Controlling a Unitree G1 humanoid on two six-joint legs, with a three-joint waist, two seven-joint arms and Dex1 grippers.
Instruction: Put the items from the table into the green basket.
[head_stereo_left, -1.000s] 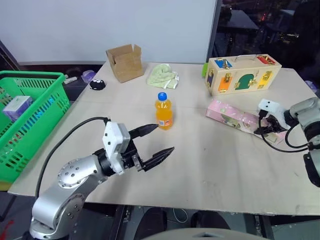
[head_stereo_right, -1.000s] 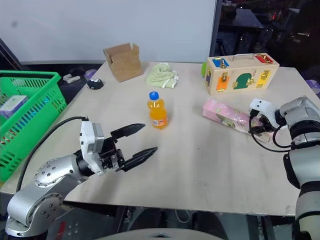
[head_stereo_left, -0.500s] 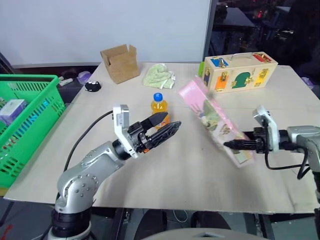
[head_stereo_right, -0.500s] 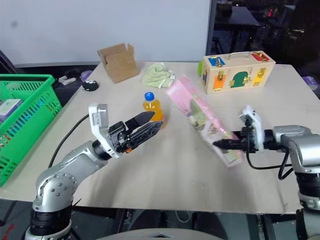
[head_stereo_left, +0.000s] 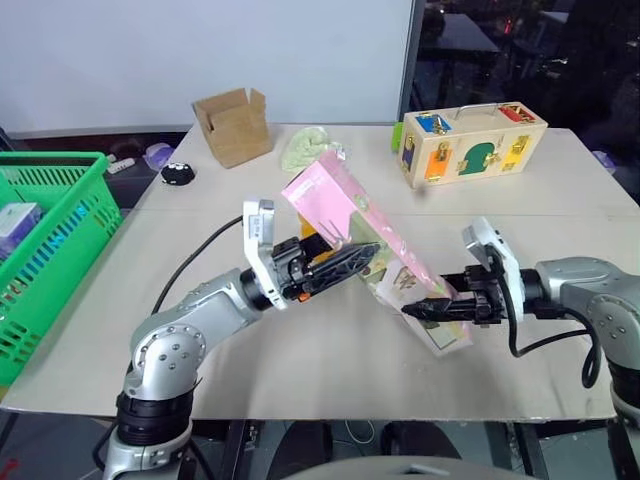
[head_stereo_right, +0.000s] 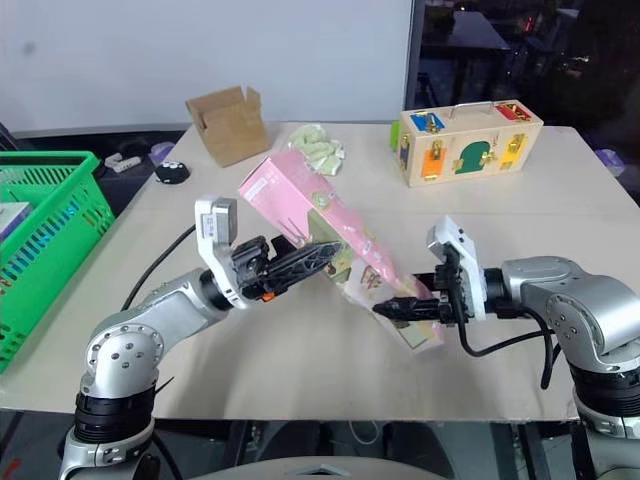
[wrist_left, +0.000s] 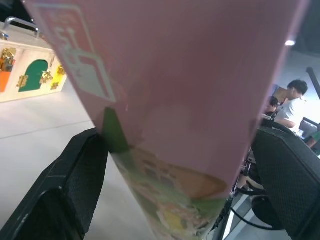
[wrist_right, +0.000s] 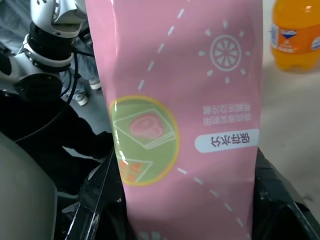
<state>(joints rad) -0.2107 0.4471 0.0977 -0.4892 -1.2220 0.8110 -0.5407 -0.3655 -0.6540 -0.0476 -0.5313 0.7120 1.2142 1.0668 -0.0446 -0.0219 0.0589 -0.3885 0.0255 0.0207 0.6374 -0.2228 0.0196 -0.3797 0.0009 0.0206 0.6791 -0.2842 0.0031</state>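
My left gripper has its fingers on either side of the pink carton (head_stereo_left: 345, 215), so it is ready and needs to close on the carton now.
The long pink carton (head_stereo_left: 345, 215) hangs tilted above the table (head_stereo_left: 300, 365), its high end toward the cardboard box. My right gripper (head_stereo_left: 425, 310) is shut on the carton's low end. My left gripper (head_stereo_left: 352, 260) is open; in the left wrist view its two fingers (wrist_left: 75, 185) stand wide on either side of the carton (wrist_left: 170, 90). The orange-drink bottle (wrist_right: 295, 35) stands on the table behind the carton. The green basket (head_stereo_left: 45, 160) sits off the table's left edge, beyond my left arm.
A brown cardboard box (head_stereo_left: 232, 125), a green cloth (head_stereo_left: 305, 150) and a wooden toy box (head_stereo_left: 470, 145) line the far side of the table. A small black round object (head_stereo_left: 178, 173) lies near the far left corner. A pale box (head_stereo_left: 15, 220) lies in the basket.
My right gripper has lifted the carton off the table and swung it left and upward. My left gripper has rolled and moved right, and its open fingers now straddle the carton.
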